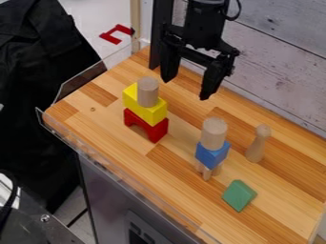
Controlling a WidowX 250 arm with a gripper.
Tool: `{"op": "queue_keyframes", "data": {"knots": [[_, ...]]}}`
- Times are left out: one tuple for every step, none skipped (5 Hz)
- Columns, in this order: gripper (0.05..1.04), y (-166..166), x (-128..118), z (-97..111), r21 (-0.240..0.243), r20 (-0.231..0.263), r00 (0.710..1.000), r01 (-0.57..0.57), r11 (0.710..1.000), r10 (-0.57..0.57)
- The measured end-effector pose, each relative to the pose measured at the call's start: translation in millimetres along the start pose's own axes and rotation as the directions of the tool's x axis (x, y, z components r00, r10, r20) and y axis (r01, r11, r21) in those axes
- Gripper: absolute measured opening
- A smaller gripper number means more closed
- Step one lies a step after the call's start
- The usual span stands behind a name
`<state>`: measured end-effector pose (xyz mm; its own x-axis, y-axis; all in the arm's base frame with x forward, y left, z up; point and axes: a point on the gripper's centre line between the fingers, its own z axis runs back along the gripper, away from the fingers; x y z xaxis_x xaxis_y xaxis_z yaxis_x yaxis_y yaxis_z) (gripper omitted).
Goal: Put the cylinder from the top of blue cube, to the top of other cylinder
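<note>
The pale wooden cylinder on the blue cube [212, 153] has to go on top of the other cylinder, so my gripper will grab it by its round side next.
My gripper [187, 89] hangs open over the back of the table, between and above the two stacks, with nothing between its fingers. On the right stack, a plain wooden cylinder [214, 133] stands upright on the blue cube [212, 153], which rests on a small wooden piece with legs. In the left stack, the other wooden cylinder [147, 92] stands upright on a yellow block [145, 106], and that block lies on a red arch block [146, 125].
A wooden pin-shaped piece [257, 144] stands right of the blue cube's stack. The green block [239, 195] lies nearer the front. A plank wall [274, 62] runs behind the table, and a clear rim [83, 81] borders its left side.
</note>
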<state>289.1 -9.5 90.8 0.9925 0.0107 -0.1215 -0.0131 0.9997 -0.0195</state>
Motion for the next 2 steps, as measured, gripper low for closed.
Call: {"op": "queue_keyframes", "data": {"knots": [[1.001, 0.7, -1.9, -9.7, 0.001, -0.035, 0.999, -0.004, 1.000, 0.004], [1.001, -0.5, -3.1, -8.1, 0.038, -0.051, 0.998, -0.036, 0.999, 0.038]]}}
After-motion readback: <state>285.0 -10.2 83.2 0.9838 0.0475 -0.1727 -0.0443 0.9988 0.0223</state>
